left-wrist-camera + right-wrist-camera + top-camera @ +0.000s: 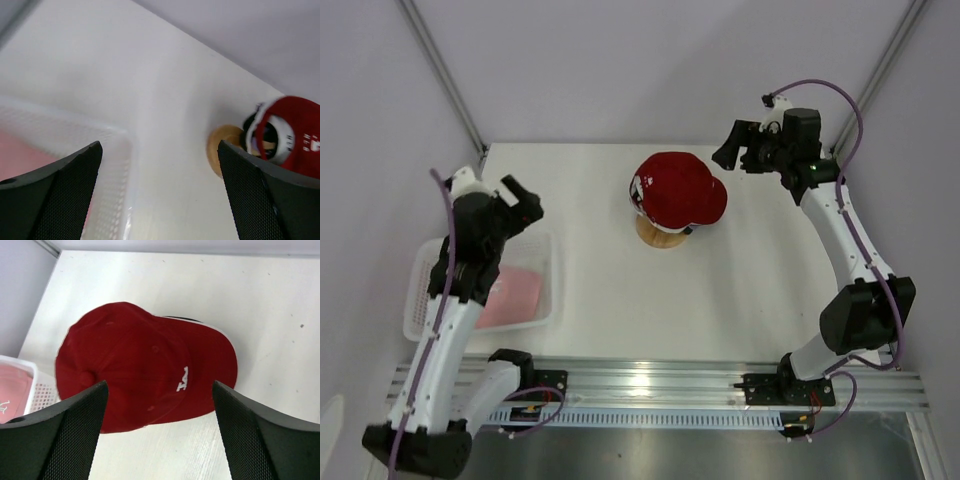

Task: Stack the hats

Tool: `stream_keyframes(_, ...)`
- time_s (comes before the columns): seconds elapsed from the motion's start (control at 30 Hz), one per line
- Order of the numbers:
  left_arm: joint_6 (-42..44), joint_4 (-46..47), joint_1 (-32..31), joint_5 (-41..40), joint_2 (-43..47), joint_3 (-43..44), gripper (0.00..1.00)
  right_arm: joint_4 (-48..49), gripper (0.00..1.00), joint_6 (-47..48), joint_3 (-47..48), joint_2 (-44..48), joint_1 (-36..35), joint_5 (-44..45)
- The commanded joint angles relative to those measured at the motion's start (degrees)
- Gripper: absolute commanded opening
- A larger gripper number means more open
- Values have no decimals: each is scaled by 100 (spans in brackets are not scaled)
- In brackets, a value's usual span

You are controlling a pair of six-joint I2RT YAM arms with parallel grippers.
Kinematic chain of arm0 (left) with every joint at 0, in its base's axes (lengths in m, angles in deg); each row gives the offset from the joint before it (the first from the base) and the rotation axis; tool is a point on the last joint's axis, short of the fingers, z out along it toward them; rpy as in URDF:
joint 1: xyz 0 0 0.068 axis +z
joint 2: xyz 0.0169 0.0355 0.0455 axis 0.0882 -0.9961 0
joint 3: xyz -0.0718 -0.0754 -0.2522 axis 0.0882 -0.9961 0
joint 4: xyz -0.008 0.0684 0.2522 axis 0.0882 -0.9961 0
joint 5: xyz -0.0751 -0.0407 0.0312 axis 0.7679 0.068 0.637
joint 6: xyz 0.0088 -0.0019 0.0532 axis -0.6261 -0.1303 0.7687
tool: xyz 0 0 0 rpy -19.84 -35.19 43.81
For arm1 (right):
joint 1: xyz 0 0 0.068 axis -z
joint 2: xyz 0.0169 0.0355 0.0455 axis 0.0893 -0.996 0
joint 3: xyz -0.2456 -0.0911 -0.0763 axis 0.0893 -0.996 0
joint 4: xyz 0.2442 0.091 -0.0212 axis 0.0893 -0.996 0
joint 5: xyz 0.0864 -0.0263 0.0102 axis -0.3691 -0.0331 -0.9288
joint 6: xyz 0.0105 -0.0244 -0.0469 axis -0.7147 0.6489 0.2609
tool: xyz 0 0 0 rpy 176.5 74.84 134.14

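The pink cap needs to stack over the red cap point(678, 189) with its rim and bottom free. My left gripper will pinch the pink cap by its top point(511, 296) next.
A red cap point(678, 189) with a white logo sits on top of the stack on the round wooden stand point(660, 234) at the table's middle back. It fills the right wrist view point(145, 365). A white and black cap edge point(260, 125) shows under it in the left wrist view. A pink cap point(510, 296) lies in the white mesh basket point(548, 280) at the left. My left gripper point(520, 200) is open and empty above the basket's far corner. My right gripper point(732, 148) is open and empty, raised to the right of the red cap. The lavender cap is hidden.
The basket's rim point(117, 150) runs under the left fingers. The stand's wooden base point(222, 150) shows at the right of the left wrist view. Grey walls enclose the back and sides. A metal rail point(660, 385) runs along the near edge.
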Motion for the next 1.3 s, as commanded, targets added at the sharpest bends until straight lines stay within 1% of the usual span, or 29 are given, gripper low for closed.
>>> stream_keyframes(0.0, -658, -1130, 375, -1698, 1094, -716, 99, 491, 88, -60, -424, 522, -122, -385)
stream_keyframes(0.1, -886, -1613, 1261, -1692, 1648, -1060, 100, 869, 89, -174, -890, 673, -193, -535)
stream_keyframes(0.13, -939, -1771, 1699, -1665, 1720, -1182, 100, 940, 89, -201, -969, 717, -210, -570)
stream_keyframes(0.2, -1141, -1834, 2053, -1708, 1869, -1385, 100, 1037, 90, -227, -1101, 708, -193, -710)
stream_keyframes(0.23, -1176, -1721, 2316, -1700, 1887, -1464, 99, 1038, 90, -227, -1102, 674, -210, -754)
stream_keyframes(0.3, -1212, -1563, 2599, -1595, 1844, -1737, 99, 986, 90, -184, -1058, 621, -219, -869)
stream_keyframes(0.33, -1194, -1449, 2887, -1542, 1696, -1807, 100, 985, 90, -175, -1049, 612, -219, -860)
stream_keyframes(0.4, -1457, -1386, 3214, -1638, 1423, -1887, 100, 1003, 90, -192, -1058, 612, -245, -851)
stream_keyframes(0.43, -1562, -1395, 3607, -1586, 1056, -1861, 99, 1003, 90, -184, -1058, 603, -263, -834)
stream_keyframes(0.53, -1441, -1035, 4232, -1025, 483, -1773, 100, 1029, 90, -183, -1084, 647, -281, -834)
stream_keyframes(0.57, -1318, -782, 4322, -631, 142, -1738, 99, 1020, 90, -192, -1084, 621, -281, -790)
stream_keyframes(0.63, -1178, -605, 4411, -435, -124, -1693, 99, 1011, 90, -201, -1049, 603, -281, -755)
stream_keyframes(0.67, -1107, -447, 4419, -208, -325, -1676, 99, 985, 91, -201, -1040, 577, -272, -737)
stream_keyframes(0.7, -1080, -411, 4419, -110, -414, -1641, 96, 968, 91, -201, -1014, 559, -281, -728)
stream_keyframes(0.77, -870, -253, 4420, 179, -581, -1684, 94, 933, 91, -201, -944, 533, -272, -728)
stream_keyframes(0.9, -755, -252, 4419, 278, -705, -1746, 88, 932, 91, -192, -917, 506, -272, -746)
stream_keyframes(0.93, -790, -209, 4419, 278, -696, -1816, 84, 941, 91, -201, -917, 498, -281, -737)
stream_keyframes(0.97, -781, -191, 4428, 287, -696, -1816, 79, 924, 91, -210, -908, 489, -281, -737)
stream_keyframes(1.0, -772, -182, 4411, 287, -705, -1825, 69, 915, 91, -210, -908, 471, -272, -737)
stream_keyframes(1.07, -746, -182, 4428, 287, -714, -1781, 56, 889, 90, -201, -899, 462, -263, -746)
stream_keyframes(1.1, -737, -199, 4420, 330, -697, -1773, 41, 880, 91, -201, -882, 462, -263, -729)
stream_keyframes(1.17, -693, -226, 4420, 400, -653, -1746, 27, 862, 91, -210, -864, 471, -263, -711)
stream_keyframes(1.2, -676, -252, 4419, 427, -600, -1737, 9, 853, 91, -210, -864, 488, -263, -711)
stream_keyframes(1.23, -641, -252, 4419, 514, -478, -1746, 1, 853, 90, -210, -864, 489, -263, -719)
stream_keyframes(1.27, -597, -226, 4419, 593, -398, -1746, 1, 862, 91, -219, -856, 515, -272, -728)
